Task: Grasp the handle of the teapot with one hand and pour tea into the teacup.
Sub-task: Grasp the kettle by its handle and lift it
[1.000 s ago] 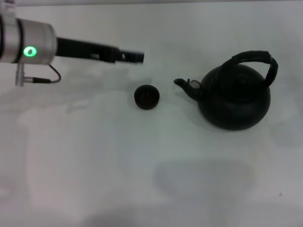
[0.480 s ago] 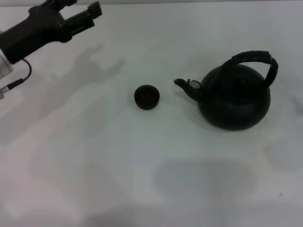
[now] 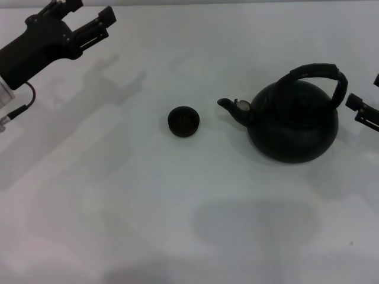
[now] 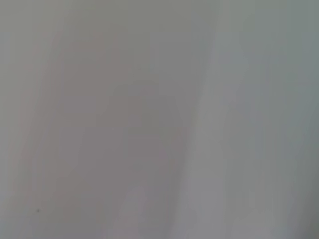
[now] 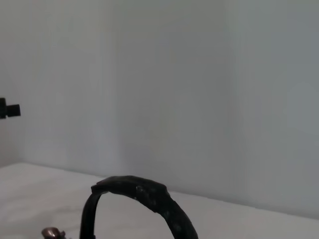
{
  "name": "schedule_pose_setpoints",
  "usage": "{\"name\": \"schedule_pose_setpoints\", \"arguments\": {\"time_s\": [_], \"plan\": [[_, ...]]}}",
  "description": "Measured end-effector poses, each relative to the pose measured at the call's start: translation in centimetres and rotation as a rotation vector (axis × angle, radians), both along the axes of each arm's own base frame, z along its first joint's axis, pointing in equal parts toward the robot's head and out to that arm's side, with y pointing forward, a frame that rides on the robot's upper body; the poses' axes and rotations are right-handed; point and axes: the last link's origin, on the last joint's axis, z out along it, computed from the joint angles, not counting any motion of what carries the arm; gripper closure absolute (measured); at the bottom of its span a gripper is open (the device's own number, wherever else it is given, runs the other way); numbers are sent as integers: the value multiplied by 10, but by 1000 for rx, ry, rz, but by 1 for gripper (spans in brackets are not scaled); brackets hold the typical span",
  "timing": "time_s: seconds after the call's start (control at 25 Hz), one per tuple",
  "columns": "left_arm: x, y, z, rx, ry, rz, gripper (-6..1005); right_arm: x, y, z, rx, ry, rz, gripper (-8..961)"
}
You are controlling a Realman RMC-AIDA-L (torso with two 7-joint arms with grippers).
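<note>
My right gripper should move about 5 cm across toward the teapot's hoop handle and about 2 cm down, and close on it only then. Its fingers stop short of the handle, so it is too early to close.
The matte-black teapot (image 3: 293, 127) stands at the right of the table, its spout (image 3: 228, 105) pointing left at the small dark teacup (image 3: 183, 121). The thick black hoop handle (image 3: 320, 71) arches over the lid, and its top also shows in the right wrist view as handle (image 5: 144, 194). My right gripper (image 3: 368, 96) pokes in from the right edge, just beside the handle, fingers apart and holding nothing. My left gripper (image 3: 86, 13) is raised at the far left corner, open and empty, far from the teacup. The left wrist view shows only a pale blank surface.
A white table top (image 3: 177, 207) spreads around both objects. A cable (image 3: 21, 106) hangs under the left arm. In the right wrist view the far-off left gripper (image 5: 9, 109) shows against a pale wall.
The left arm has swung away from above the teacup to the far left corner. The right gripper has come into view at the right edge, next to the teapot handle.
</note>
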Motion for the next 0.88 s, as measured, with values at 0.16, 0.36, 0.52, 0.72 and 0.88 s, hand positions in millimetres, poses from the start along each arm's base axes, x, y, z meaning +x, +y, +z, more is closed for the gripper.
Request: {"name": "schedule_pose_setpoints", "arguments": {"time_s": [0.16, 0.36, 0.52, 0.72, 0.88], "plan": [[0, -1, 0, 3, 1, -7, 130, -4, 10, -4, 2, -40, 22, 122], [-2, -3, 1, 8, -1, -2, 132, -9, 17, -9, -16, -34, 39, 128], [-2, -3, 2, 12, 1, 0, 132, -14, 18, -13, -40, -24, 55, 133], [-4, -2, 3, 18, 6, 4, 133, -19, 21, -17, -53, -22, 70, 157], [-5, -2, 3, 23, 15, 3, 134, -21, 24, -18, -50, -24, 74, 180]]}}
